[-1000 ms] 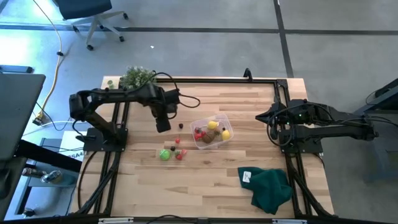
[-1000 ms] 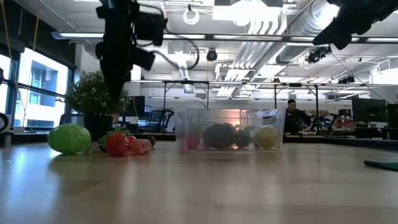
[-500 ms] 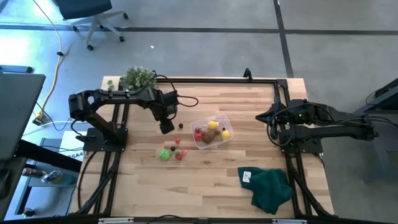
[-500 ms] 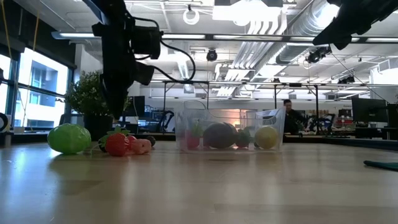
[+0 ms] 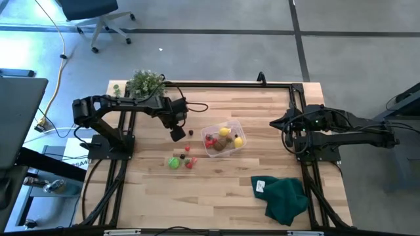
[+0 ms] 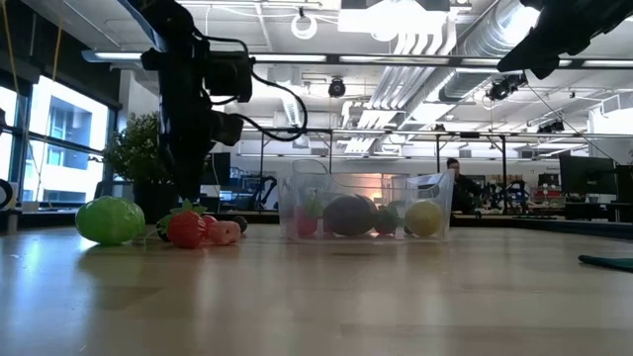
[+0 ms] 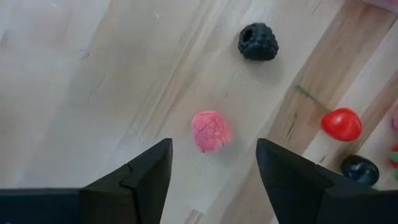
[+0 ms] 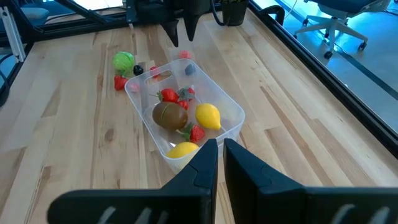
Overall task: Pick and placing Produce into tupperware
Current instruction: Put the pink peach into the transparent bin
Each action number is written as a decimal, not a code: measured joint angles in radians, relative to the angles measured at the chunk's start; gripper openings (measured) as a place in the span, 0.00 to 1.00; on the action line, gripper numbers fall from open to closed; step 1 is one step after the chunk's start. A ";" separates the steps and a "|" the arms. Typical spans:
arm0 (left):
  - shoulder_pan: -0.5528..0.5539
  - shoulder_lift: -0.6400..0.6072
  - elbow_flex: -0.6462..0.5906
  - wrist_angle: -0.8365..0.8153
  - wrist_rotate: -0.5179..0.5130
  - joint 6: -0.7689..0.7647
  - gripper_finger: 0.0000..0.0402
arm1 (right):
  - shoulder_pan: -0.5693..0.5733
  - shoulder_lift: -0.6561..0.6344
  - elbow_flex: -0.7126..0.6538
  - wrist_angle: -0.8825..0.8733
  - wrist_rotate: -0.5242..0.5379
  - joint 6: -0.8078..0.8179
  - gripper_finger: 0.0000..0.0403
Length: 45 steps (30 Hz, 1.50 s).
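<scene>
My left gripper should lower about 4 cm toward the pink berry (image 7: 211, 131) before it closes on the berry. The berry is beyond my fingers, and there is only empty wood between them.
The clear tupperware (image 5: 223, 139) stands mid-table and holds red, yellow and brown produce (image 8: 186, 115). More produce lies loose to its left: a green piece (image 5: 173, 163), a red one (image 5: 189, 164) and small berries. My left gripper (image 7: 211, 168) points down, open, just above the table. A pink berry (image 7: 211, 131) lies on the wood a little beyond the gap between its fingers, untouched. A black berry (image 7: 257, 42), a red cherry (image 7: 341, 124) and a dark berry (image 7: 359, 169) lie farther off. My right gripper (image 8: 219, 155) is shut, held high at the right.
A leafy potted plant (image 5: 144, 81) stands at the far left corner, close behind my left arm. A dark green cloth (image 5: 283, 196) lies near the front right. Bare wood lies between the loose produce and the near edge. A person (image 6: 461, 183) is in the room behind.
My left gripper has sunk toward the table over the small loose berries left of the tupperware, rolling a little about its own pointing line, and its fingers have spread apart. Nothing on the table has shifted.
</scene>
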 joint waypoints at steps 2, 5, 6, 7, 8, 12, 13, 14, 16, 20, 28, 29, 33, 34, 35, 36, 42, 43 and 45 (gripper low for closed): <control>0.000 0.000 0.000 0.002 -0.007 0.000 0.55 | 0.000 0.000 0.000 0.000 0.000 0.002 0.05; 0.000 0.002 0.000 0.004 -0.007 0.005 0.55 | 0.000 0.000 0.000 0.000 0.000 0.000 0.05; 0.000 0.006 0.000 0.008 -0.008 0.007 0.55 | 0.000 0.000 0.000 0.000 0.000 0.000 0.05; 0.000 0.008 0.000 0.008 -0.007 0.008 0.55 | 0.000 0.000 0.000 0.000 0.000 0.001 0.05; 0.000 0.010 0.000 0.008 -0.007 0.008 0.55 | 0.000 0.000 0.000 0.000 0.000 0.002 0.05; -0.021 0.036 0.000 0.033 -0.007 0.009 0.55 | 0.000 0.000 0.000 0.000 0.000 0.001 0.05; -0.023 0.041 0.000 0.043 -0.006 0.010 0.55 | 0.000 0.000 0.000 0.000 0.000 0.002 0.05; -0.025 0.049 0.000 0.047 0.001 0.011 0.55 | 0.000 0.000 0.000 0.000 0.000 0.001 0.05; -0.033 0.071 0.000 0.051 0.003 0.012 0.55 | 0.000 0.000 0.000 0.000 0.000 0.000 0.05; -0.033 0.100 0.001 0.049 -0.006 0.012 0.54 | 0.000 0.000 0.000 0.000 0.000 0.002 0.05; -0.033 0.153 0.001 0.054 -0.022 0.012 0.50 | 0.000 0.000 0.000 0.000 0.000 0.000 0.05; -0.033 0.153 0.001 0.054 -0.022 0.012 0.49 | 0.000 0.000 0.000 0.000 0.000 0.001 0.05; -0.034 0.153 0.001 0.062 -0.046 0.011 0.46 | 0.000 0.000 0.000 0.000 0.000 0.000 0.05; -0.033 0.153 0.001 0.060 -0.047 0.012 0.45 | 0.000 0.000 0.000 0.000 0.000 0.002 0.05; -0.033 0.153 0.001 0.060 -0.048 0.012 0.44 | 0.000 0.000 0.000 0.000 0.000 0.002 0.05; -0.033 0.153 0.001 0.061 -0.048 0.012 0.44 | 0.000 0.000 0.000 0.000 0.000 0.001 0.05; -0.033 0.153 0.001 0.083 -0.047 0.012 0.38 | 0.000 0.000 0.000 0.000 0.000 0.001 0.05; -0.033 0.153 0.001 0.083 -0.046 0.012 0.37 | 0.000 0.000 0.000 0.000 0.000 0.000 0.05; -0.033 0.153 0.001 0.084 -0.046 0.012 0.35 | 0.000 0.000 0.000 0.000 0.000 0.002 0.05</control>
